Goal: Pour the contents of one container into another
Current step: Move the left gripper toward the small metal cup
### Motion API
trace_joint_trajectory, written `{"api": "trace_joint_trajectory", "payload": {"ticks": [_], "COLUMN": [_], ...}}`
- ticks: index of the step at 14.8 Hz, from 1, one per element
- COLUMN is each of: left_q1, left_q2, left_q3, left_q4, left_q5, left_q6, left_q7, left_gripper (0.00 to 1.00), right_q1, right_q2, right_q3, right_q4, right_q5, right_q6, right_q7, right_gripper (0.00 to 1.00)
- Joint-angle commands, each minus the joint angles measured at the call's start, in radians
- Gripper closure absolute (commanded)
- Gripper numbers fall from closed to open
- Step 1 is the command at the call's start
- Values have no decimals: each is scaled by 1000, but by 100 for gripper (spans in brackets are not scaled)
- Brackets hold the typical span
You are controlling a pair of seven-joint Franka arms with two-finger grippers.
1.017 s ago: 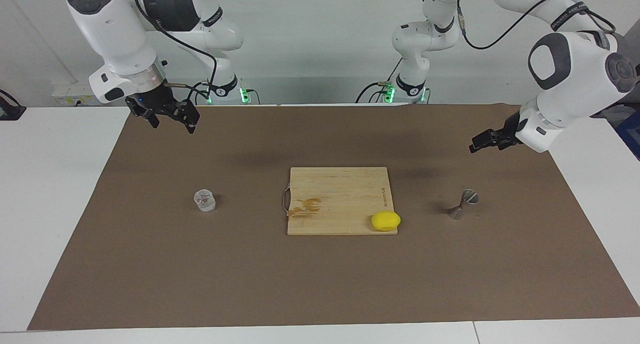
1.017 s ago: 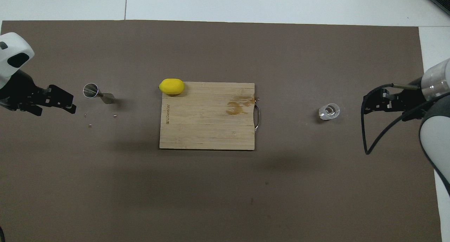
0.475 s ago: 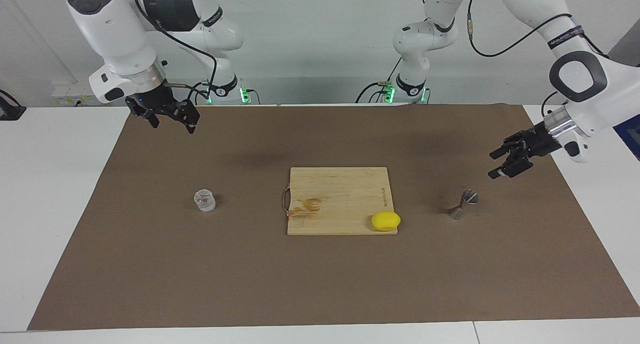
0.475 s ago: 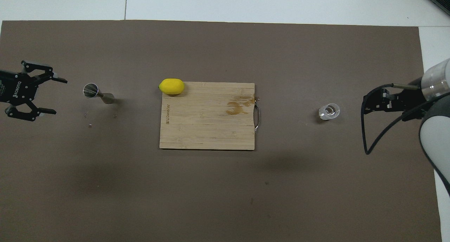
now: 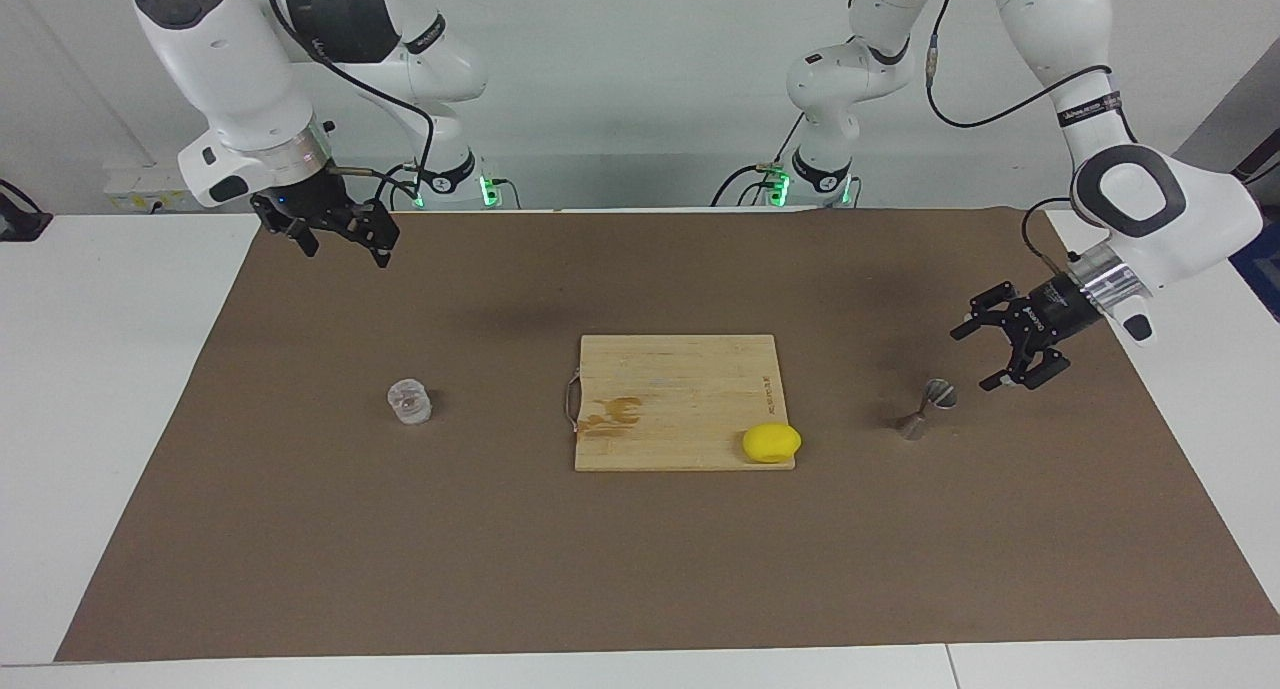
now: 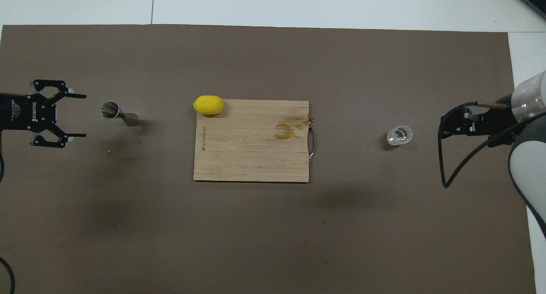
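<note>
My left gripper should lower about 4 cm and move about 3 cm across toward the silvery jigger (image 6: 119,114) before it closes on it, since brown mat shows between its fingers and the jigger.
The clear ribbed glass cup (image 5: 409,401) (image 6: 399,135) stands upright on the brown mat toward the right arm's end. The silvery hourglass jigger (image 5: 925,409) (image 6: 119,114) stands upright on the mat toward the left arm's end, its open mouth facing up. My left gripper (image 5: 970,361) (image 6: 84,115) is open and empty, low over the mat beside the jigger, its fingers pointing at it with a small gap between. My right gripper (image 5: 347,254) (image 6: 443,129) is open and empty, held high over the mat's edge near the cup, and waits.
A wooden cutting board (image 5: 680,389) (image 6: 251,153) with a metal handle and a stain lies mid-table. A yellow lemon (image 5: 771,442) (image 6: 208,105) sits on its corner toward the jigger. A few small bits (image 6: 108,152) lie on the mat (image 5: 640,569) by the jigger.
My left gripper has come down and swung in toward the jigger, turning so its open fingers point at it. The right arm, cup, jigger and lemon have not moved.
</note>
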Motion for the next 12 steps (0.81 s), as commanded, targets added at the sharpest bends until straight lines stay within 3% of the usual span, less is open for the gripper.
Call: {"api": "trace_joint_trajectory", "payload": {"ticks": [1, 5, 12], "left_q1": [19, 16, -3], "left_q2": [27, 28, 45], "left_q3": [-8, -10, -11], "left_q4": [-31, -76, -86], "left_q5": [-70, -169, -212], "left_q6": [53, 92, 129], "left_q7": [-142, -173, -165], "left_gripper": [0, 0, 0], "right_q1": [-13, -13, -13], "right_q2": [-23, -25, -23], "right_q3": [6, 6, 8], "right_q4": [-27, -27, -26], "right_q5": [-3, -3, -3], "right_q6": [7, 7, 7], "right_q7": [-19, -19, -19], "right_gripper": [0, 0, 0]}}
